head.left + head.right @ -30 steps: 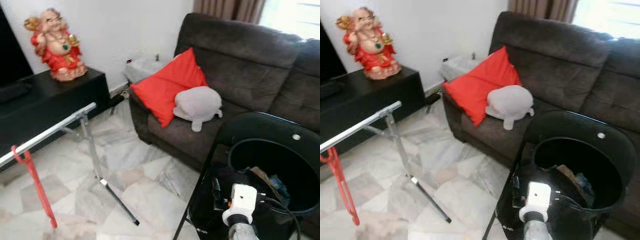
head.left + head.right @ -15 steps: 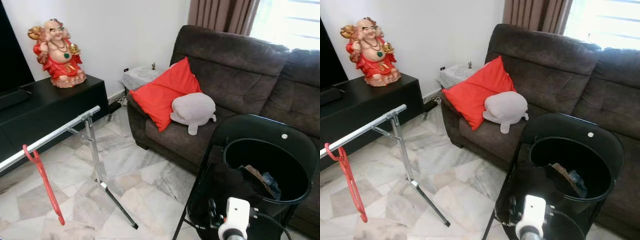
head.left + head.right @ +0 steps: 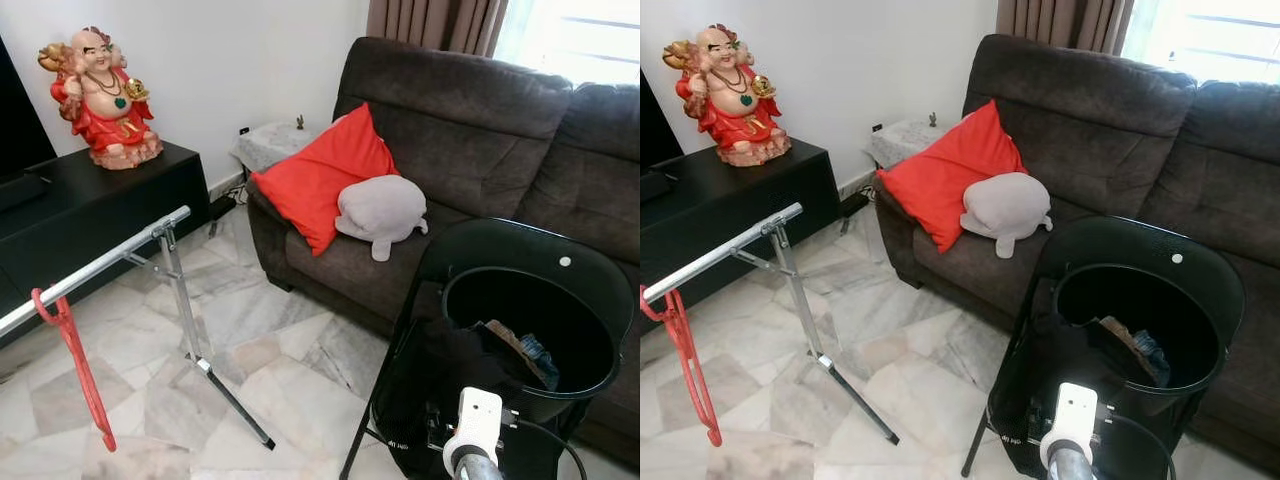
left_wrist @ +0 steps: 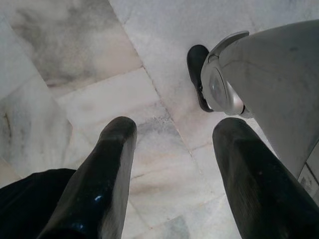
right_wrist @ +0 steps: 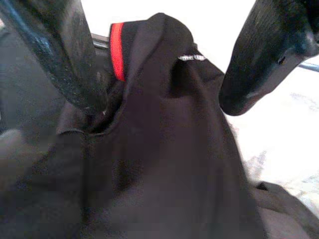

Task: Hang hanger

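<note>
My right gripper will grab the dark garment (image 5: 159, 164) by its raised fold (image 5: 164, 84) next. That gets the garment ready for the hanger.
A red hanger (image 3: 72, 362) hangs by its hook from the left part of a silver rail (image 3: 110, 262) on a folding stand. My right arm's wrist (image 3: 476, 428) shows at the bottom edge, in front of a round black basket (image 3: 600, 300). In the right wrist view my right gripper (image 5: 167, 99) is open, its fingers (image 5: 75, 55) either side of a dark garment (image 5: 159, 164) with a red strip (image 5: 116, 50). My left gripper (image 4: 177, 129) hangs open over the marble floor (image 4: 99, 99), holding nothing.
A brown sofa (image 3: 480, 130) with a red cushion (image 3: 325, 175) and a grey plush (image 3: 380, 210) stands behind the basket. A black cabinet (image 3: 90, 215) with a red figurine (image 3: 97, 95) lines the left wall. The stand's leg (image 3: 225, 395) slants across the marble floor. My own foot (image 4: 198, 74) is below the left gripper.
The camera has shifted and the picture has sharpened. The red hanger stays on the rail, and my right wrist stays low in front of the basket.
</note>
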Motion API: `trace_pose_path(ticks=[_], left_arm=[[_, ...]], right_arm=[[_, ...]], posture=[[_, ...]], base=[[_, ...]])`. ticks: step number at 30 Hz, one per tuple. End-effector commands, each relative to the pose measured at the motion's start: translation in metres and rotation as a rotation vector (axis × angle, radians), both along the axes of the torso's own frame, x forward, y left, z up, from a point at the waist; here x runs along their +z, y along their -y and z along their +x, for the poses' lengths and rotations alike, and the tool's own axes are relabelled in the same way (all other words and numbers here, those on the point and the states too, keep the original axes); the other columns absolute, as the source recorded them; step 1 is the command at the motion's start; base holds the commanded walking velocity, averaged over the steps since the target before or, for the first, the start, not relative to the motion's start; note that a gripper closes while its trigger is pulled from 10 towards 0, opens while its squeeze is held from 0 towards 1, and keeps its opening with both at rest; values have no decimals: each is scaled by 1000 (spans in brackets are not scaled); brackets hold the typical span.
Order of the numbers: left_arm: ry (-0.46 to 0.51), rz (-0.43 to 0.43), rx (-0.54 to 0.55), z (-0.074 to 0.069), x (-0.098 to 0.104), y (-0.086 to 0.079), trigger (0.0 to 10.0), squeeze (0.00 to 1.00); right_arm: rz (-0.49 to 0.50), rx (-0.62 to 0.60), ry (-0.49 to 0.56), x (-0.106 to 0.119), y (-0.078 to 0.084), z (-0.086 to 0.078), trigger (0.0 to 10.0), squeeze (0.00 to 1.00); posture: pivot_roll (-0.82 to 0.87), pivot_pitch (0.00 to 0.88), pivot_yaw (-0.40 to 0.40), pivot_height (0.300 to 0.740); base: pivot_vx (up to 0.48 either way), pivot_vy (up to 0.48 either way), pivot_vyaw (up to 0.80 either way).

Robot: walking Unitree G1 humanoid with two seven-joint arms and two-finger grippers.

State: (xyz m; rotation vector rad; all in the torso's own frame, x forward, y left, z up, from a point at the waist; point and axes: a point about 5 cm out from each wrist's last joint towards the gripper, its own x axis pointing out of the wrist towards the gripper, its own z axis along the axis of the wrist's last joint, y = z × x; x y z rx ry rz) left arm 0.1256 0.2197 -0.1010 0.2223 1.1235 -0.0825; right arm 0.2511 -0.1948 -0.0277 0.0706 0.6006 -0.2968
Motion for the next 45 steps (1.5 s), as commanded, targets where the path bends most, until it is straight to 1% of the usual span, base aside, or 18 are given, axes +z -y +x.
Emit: trace_pose_path(ticks=[1, 2, 3, 7, 8, 9, 10, 11, 12, 13, 14, 15, 16, 22, 23, 30, 37, 45], left_arm=[[-12, 16, -25, -1, 0, -3, 10000, 0], [-12, 16, -25, -1, 0, -3, 10000, 0], [-12, 17, -25, -1, 0, -3, 10000, 0], [-13, 18, -26, -1, 0, -3, 10000, 0], [-13, 18, -26, -1, 0, -3, 10000, 0], [-13, 18, -26, -1, 0, -3, 10000, 0], [-13, 18, -26, -1, 0, -3, 10000, 0], [-13, 19, -27, -1, 0, -3, 10000, 0], [-14, 19, -27, -1, 0, -3, 10000, 0], [-14, 20, -27, -2, 0, -4, 10000, 0], [-14, 20, -27, -2, 0, -4, 10000, 0], [-14, 20, -27, -2, 0, -4, 10000, 0], [-15, 22, -29, -2, 0, -4, 10000, 0], [-20, 24, -33, -3, 0, -6, 10000, 0], [-23, 24, -37, -3, 0, -6, 10000, 0], [-26, 25, -43, -4, 0, -7, 10000, 0], [-27, 25, -43, -4, 0, -7, 10000, 0], [-25, 23, -45, -3, 0, -5, 10000, 0]], right_arm=[[-12, -27, 14, 5, 7, 8, 10000, 0], [-12, -27, 14, 5, 7, 8, 10000, 0], [-15, -26, 21, 8, 9, 12, 10000, 0], [-25, -27, 27, 12, 13, 21, 10000, 0], [-25, -26, 27, 14, 14, 23, 9569, 0], [-24, -26, 26, 14, 15, 23, 9569, 0], [-24, -21, 26, 14, 14, 24, 4824, 0], [-24, -18, 25, 14, 14, 25, 4824, 0], [-25, 1, 22, 14, 12, 26, 1294, 0], [-28, 22, 21, 15, 10, 28, 1020, 0], [-28, 41, 21, 15, 9, 29, 2078, 0], [-28, 41, 21, 15, 9, 29, 2078, 0], [-31, 59, 21, 17, 7, 31, 10000, 0], [-36, 42, 28, 20, 9, 35, 10000, 0], [-39, 39, 32, 21, 10, 36, 0, 0], [-49, 42, 32, 21, 10, 36, 0, 0], [-49, 43, 26, 18, 10, 33, 0, 0], [-39, 59, 45, 18, 1, 34, 0, 0]], posture=[[97, 0, 27, 740], [97, 0, 27, 740], [100, 0, 29, 740], [103, 0, 30, 740], [103, 0, 30, 740], [103, 0, 30, 740], [103, 0, 30, 740], [103, 0, 30, 740], [113, 0, 35, 740], [113, 0, 35, 740], [113, 0, 35, 740], [113, 0, 35, 740], [120, 1, 40, 740], [122, 5, 45, 740], [123, 8, 48, 740], [124, 10, 49, 740], [125, 9, 47, 740], [123, 1, 39, 740]], base=[[0, 0, 0], [0, 0, 0], [0, 0, 0], [0, 0, 0], [0, 0, 0], [0, 0, 0], [0, 0, 0], [0, 0, 0], [0, 0, 0], [0, 0, 0], [0, 0, 0], [0, 0, 0], [0, 0, 0], [0, 0, 0], [0, 0, 0], [0, 0, 0], [0, 0, 0], [0, 0, 0]])
